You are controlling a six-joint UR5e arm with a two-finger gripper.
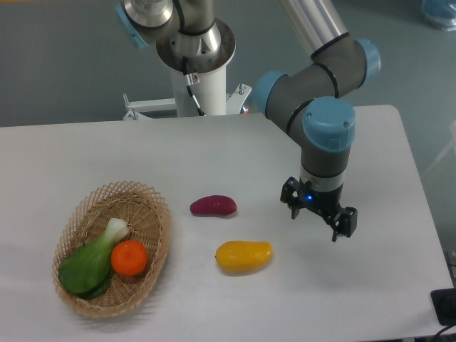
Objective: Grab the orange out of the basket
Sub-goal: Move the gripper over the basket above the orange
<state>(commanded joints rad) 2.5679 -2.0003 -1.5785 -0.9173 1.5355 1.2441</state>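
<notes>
I should use my gripper to grab the orange by its round sides next. Then I can pick the orange point(129, 257) out of the wicker basket point(158, 221).
The orange point(129, 257) is a small, round, bright fruit lying in the light tan wicker basket point(158, 221) at the table's front left. It rests against a green leafy vegetable point(89, 263) in the same basket. My gripper point(318, 219) hangs over the table's right half, far to the right of the basket. Its two black fingers stand apart with nothing between them.
A purple-red oblong vegetable point(212, 206) lies on the white table point(235, 157) between basket and gripper. A yellow-orange mango point(244, 256) lies nearer the front, left of and below the gripper. The arm's base column point(199, 78) stands at the table's back edge.
</notes>
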